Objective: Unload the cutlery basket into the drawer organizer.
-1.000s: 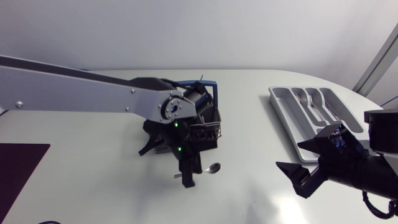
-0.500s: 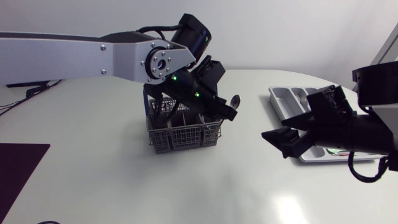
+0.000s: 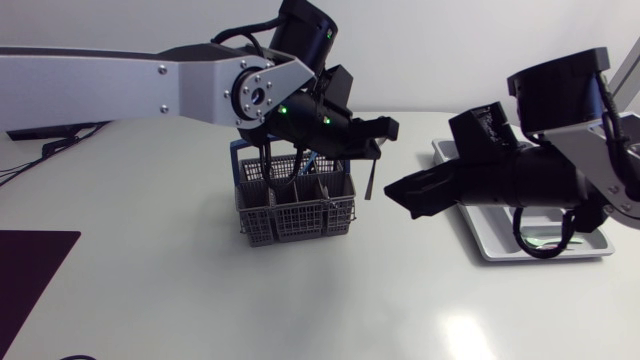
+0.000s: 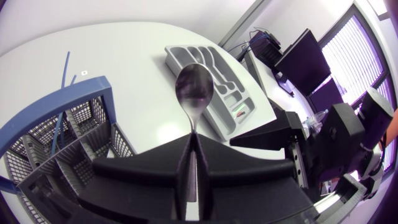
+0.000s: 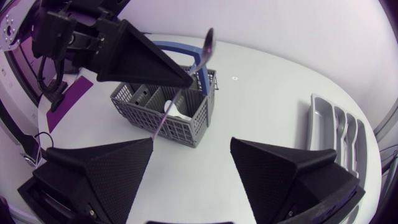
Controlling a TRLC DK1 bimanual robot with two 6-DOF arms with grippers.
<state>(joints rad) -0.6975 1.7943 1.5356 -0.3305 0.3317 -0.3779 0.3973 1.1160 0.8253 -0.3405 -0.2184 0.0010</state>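
Note:
My left gripper stays shut near the bowl of the spoon. My right gripper needs to grab the spoon (image 4: 194,93) next by the handle that hangs free below.
My left gripper (image 3: 378,133) hangs above the right side of the grey wire cutlery basket (image 3: 295,210), shut on a metal spoon (image 4: 194,93). The spoon's bowl (image 5: 208,40) points up and its handle (image 3: 369,182) hangs down past the fingers. My right gripper (image 3: 403,196) is open, just right of the spoon and level with its handle. In the right wrist view its fingers (image 5: 99,171) spread wide, with the basket (image 5: 161,109) ahead. The grey drawer organizer (image 3: 447,152) lies at the right, largely hidden under my right arm. Its compartments (image 4: 214,81) show beyond the spoon.
The basket has a blue handle (image 4: 93,87) and still holds a white utensil (image 3: 300,168). A thin blue stick (image 4: 64,65) stands in the basket. A dark purple mat (image 3: 30,275) covers the front left corner. Bare white table lies in front of the basket.
My left gripper lifted the spoon from low in front of the basket to above its right side. My right arm rose and swung left from the front right, up to the spoon.

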